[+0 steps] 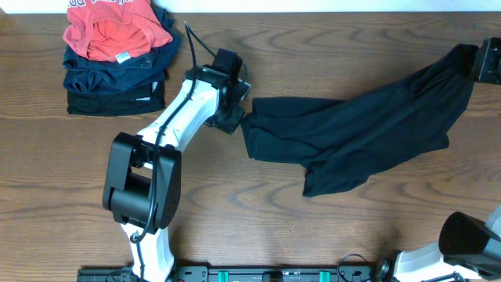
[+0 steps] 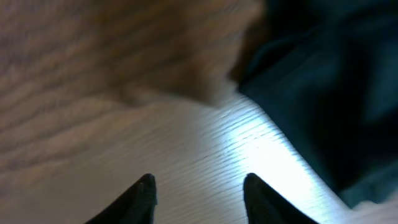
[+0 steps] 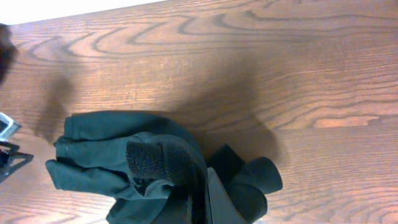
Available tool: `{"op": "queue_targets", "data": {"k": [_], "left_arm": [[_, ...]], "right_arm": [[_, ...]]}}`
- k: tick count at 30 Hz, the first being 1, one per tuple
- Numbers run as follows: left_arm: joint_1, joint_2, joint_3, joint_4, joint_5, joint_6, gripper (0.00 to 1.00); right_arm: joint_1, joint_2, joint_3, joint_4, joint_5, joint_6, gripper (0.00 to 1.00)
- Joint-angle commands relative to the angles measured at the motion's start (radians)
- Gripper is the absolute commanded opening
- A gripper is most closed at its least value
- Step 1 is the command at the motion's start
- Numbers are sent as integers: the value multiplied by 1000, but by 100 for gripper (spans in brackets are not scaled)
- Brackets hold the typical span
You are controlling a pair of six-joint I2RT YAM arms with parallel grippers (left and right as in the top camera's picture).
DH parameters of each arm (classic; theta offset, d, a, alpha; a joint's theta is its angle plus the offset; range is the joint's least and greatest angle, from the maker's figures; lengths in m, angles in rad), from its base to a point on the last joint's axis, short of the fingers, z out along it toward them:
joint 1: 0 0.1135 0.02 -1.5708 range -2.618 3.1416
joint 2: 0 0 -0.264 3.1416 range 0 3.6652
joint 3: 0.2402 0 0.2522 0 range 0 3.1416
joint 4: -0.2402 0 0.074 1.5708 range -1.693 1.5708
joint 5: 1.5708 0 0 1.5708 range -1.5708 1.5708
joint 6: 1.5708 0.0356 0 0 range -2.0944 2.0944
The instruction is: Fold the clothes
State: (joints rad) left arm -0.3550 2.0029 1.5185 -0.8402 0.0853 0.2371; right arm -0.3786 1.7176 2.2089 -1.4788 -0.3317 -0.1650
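The black shirt [image 1: 352, 125] has to be stretched flat for folding, so I need to reach it with my left gripper and grab its loose end [image 1: 255, 131], opposite my right gripper's hold.
The black shirt [image 1: 352, 125] lies stretched across the right half of the table, bunched and uneven. My right gripper [image 1: 485, 61] is shut on its far right end and holds that end lifted; in the right wrist view the cloth [image 3: 106, 162] is pinched between the jaws [image 3: 199, 180]. My left gripper [image 1: 233, 119] is low over the table at the shirt's left edge. In the left wrist view its fingers [image 2: 199, 188] are open and empty over bare wood, with the black shirt [image 2: 323, 93] just to their right. No logo or tag shows.
A stack of folded garments stands at the back left: a red-orange shirt [image 1: 116, 27] on top of dark navy ones [image 1: 116, 78]. The left arm's base [image 1: 185, 273] is at the front left. Wooden table [image 1: 313, 227] all round.
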Motion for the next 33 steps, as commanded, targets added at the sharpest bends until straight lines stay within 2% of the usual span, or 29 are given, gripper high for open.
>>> {"op": "queue_targets", "data": {"k": [1, 3, 7, 14, 22, 29, 33], "left_arm": [[2, 8, 98, 2, 158, 56, 52], [-7, 8, 135, 1, 223, 121, 56], [-41, 8, 156, -4, 247, 245, 68], [-101, 43, 154, -35, 243, 420, 70], [-101, 110, 154, 42, 129, 425, 70], [-90, 143, 154, 76, 119, 425, 70], [-92, 143, 154, 54, 120, 425, 64]], "right_arm": [[1, 3, 3, 6, 2, -8, 1], [6, 3, 3, 9, 2, -8, 1], [12, 3, 3, 16, 2, -8, 1], [21, 3, 3, 16, 2, -8, 1], [32, 3, 3, 9, 2, -8, 1], [33, 3, 3, 9, 3, -8, 1], [33, 3, 3, 9, 3, -8, 1]]}}
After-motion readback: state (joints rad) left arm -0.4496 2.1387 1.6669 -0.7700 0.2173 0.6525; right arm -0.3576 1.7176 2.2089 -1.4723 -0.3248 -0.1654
